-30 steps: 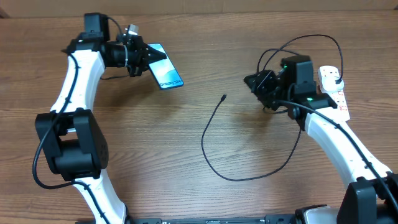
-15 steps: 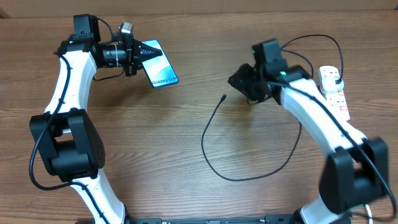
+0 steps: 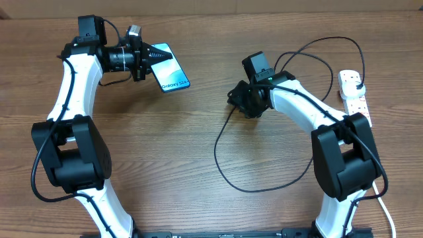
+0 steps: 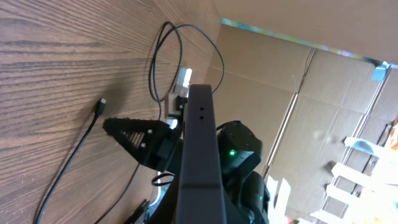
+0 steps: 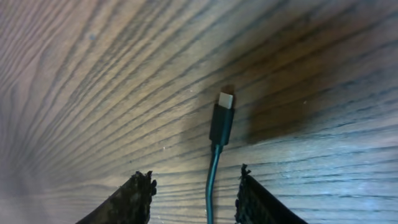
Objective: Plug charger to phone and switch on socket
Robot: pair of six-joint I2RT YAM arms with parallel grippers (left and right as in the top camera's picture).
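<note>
Next, the right gripper grabs the charger's connector at its black cable end (image 5: 219, 135), which leaves the metal tip to plug into the phone.
The phone (image 3: 170, 73), screen lit light blue, is held tilted above the table with my left gripper (image 3: 148, 60) shut on its end. In the left wrist view its dark edge (image 4: 199, 149) fills the middle. The charger's black cable (image 3: 216, 155) loops over the table's middle. My right gripper (image 3: 236, 99) hangs over its connector end, which it covers from overhead. In the right wrist view the connector tip (image 5: 222, 118) lies flat on the wood, and my right gripper (image 5: 196, 190) stands open with the cable running between its fingers (image 5: 134, 198), untouched. The socket (image 3: 355, 97) lies far right.
A white plug (image 3: 357, 82) sits in the socket's far end, and the cable arcs from it across the back of the table. A thick white cord (image 3: 383, 208) trails down at the right edge. Cardboard boxes (image 4: 298, 93) stand beyond the table.
My right arm has swung left, from beside the socket to above the cable's connector end. The left gripper shifted the phone slightly left and up, then stayed still.
</note>
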